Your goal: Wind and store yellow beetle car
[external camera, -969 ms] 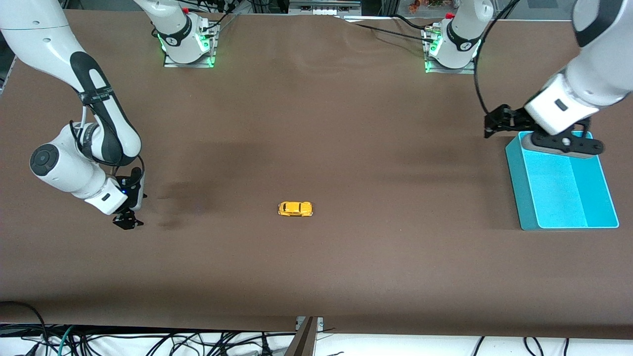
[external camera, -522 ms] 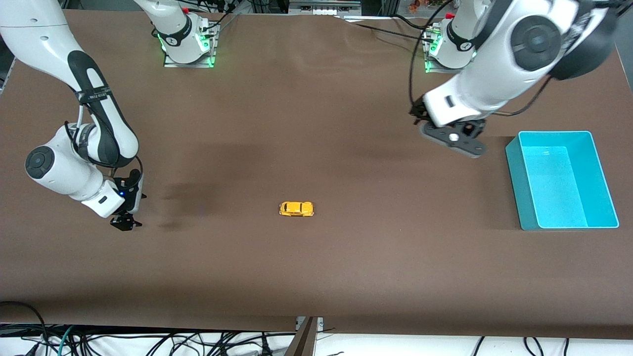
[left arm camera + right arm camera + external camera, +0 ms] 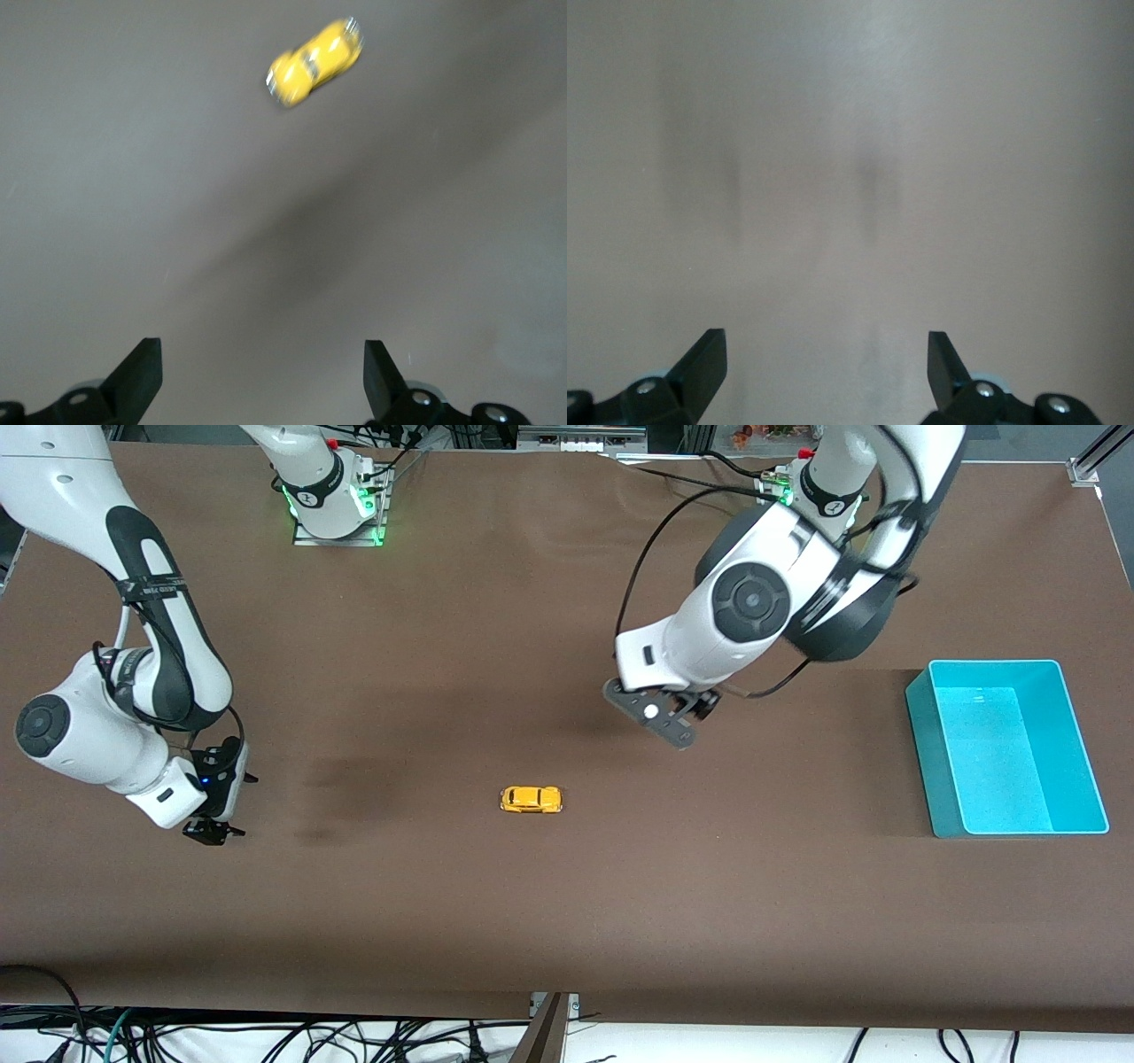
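The yellow beetle car (image 3: 531, 799) still needs to be stored in the teal bin. My left gripper should grab it by its two door sides next.
The yellow beetle car (image 3: 531, 799) stands on its wheels on the brown table, about midway between the two ends. It also shows in the left wrist view (image 3: 314, 62), blurred and ahead of the fingertips. My left gripper (image 3: 671, 726) hangs over bare table, apart from the car and off toward the left arm's end. It is open and empty (image 3: 260, 356). My right gripper (image 3: 211, 831) is low over the table at the right arm's end, well apart from the car. It is open and empty over bare table (image 3: 824, 347).
A teal bin (image 3: 921, 753), open on top with nothing in it, stands at the left arm's end of the table. Cables hang below the table edge nearest the front camera.
The left arm has swung from over the teal bin toward the middle of the table, closer to the car. The right gripper has drifted a little toward its own end. The car has not moved.
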Robot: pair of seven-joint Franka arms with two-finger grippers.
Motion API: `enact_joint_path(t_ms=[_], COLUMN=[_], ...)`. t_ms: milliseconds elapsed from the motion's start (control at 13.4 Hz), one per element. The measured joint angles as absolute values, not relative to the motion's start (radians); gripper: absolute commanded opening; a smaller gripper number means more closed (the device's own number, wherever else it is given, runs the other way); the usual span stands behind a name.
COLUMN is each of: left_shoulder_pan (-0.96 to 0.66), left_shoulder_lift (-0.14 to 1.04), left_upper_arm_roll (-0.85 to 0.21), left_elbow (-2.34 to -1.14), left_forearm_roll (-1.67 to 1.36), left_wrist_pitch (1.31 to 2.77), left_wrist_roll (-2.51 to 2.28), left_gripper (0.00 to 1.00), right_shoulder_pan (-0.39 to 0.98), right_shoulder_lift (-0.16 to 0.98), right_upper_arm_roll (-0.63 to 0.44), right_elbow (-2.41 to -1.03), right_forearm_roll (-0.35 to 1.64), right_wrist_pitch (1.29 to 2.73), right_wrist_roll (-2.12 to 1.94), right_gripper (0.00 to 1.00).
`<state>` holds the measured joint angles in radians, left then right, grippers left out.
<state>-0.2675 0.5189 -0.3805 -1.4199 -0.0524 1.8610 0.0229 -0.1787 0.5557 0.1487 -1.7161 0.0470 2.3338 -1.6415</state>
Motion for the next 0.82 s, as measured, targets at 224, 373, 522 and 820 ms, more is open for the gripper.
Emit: enact_joint_path(t_ms=[224,373,522,820], left_shoulder_pan=[-0.305,-0.349,-0.421,-0.502], left_shoulder_lift=[0.625,0.676,0.701,0.742], left_upper_arm_roll=[-0.38,-0.38,-0.373,-0.321], left_elbow=[-1.407,-1.404,-1.398,-1.394], left_forearm_roll=[-0.038,0.06,0.156,0.248], left_wrist_pitch=[2.065,2.209,2.264,2.41], left_wrist_roll=[0.181,0.293,0.329,0.367], left_gripper=[1.0,1.0,1.0,1.0], right_shoulder_pan=[-0.171,-0.167,-0.16,-0.138], right_shoulder_lift=[0.555,0.554,0.551,0.52], right_upper_arm_roll=[0.153,0.153,0.153,0.157], right_elbow=[-1.687,-1.686,-1.683,-1.64], right_forearm_roll=[0.047,0.047,0.047,0.047], right_wrist_pitch=[2.304,2.301,2.288,2.195], right_wrist_roll=[-1.611,-1.596,-1.542,-1.332], right_gripper=[1.0,1.0,1.0,1.0])
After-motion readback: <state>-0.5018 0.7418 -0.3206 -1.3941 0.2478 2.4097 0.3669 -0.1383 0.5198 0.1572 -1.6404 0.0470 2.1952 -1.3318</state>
